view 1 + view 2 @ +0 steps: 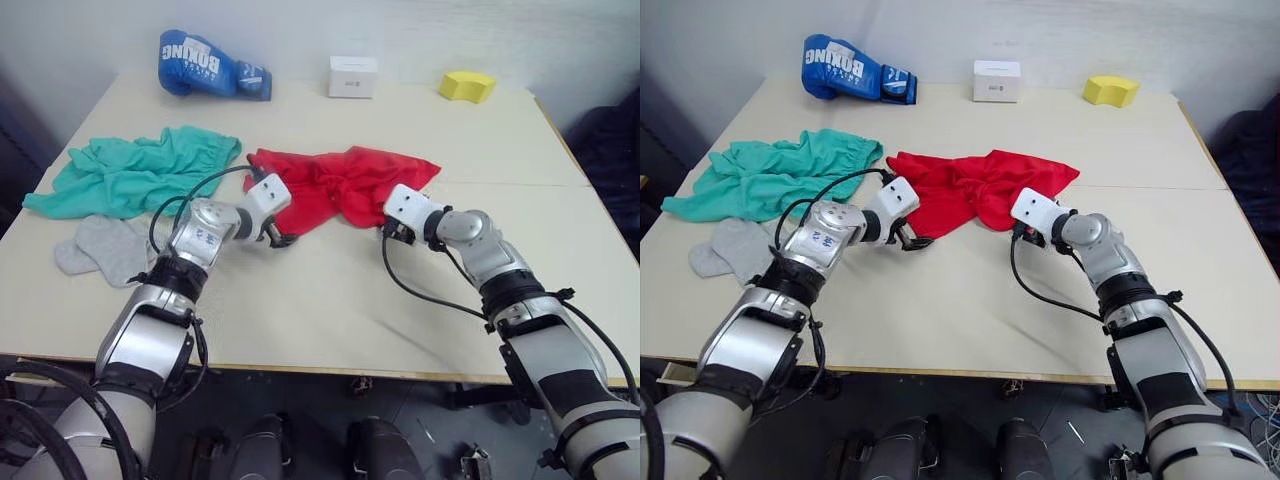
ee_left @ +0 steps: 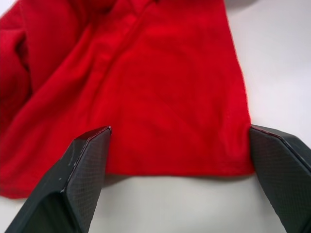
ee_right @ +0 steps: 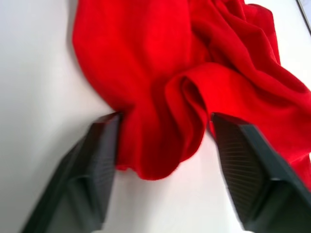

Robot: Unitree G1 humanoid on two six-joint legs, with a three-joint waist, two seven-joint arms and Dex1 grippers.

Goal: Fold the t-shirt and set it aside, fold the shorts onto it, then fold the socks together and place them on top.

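The robot's left gripper will grab the t-shirt next by its flat, straight-edged corner, to spread it on the tabletop for folding.
The red t-shirt lies crumpled in the middle of the table. My left gripper is at its near left hem, open, with the flat cloth edge lying between the fingers. At the near right edge my right gripper is also open, its fingers either side of a bunched fold. The teal shorts are spread wrinkled at the far left. Just in front of them lie the grey socks, close together.
Along the back of the table sit a blue boxing glove, a small white box and a yellow block. A seam runs across the tabletop on the right.
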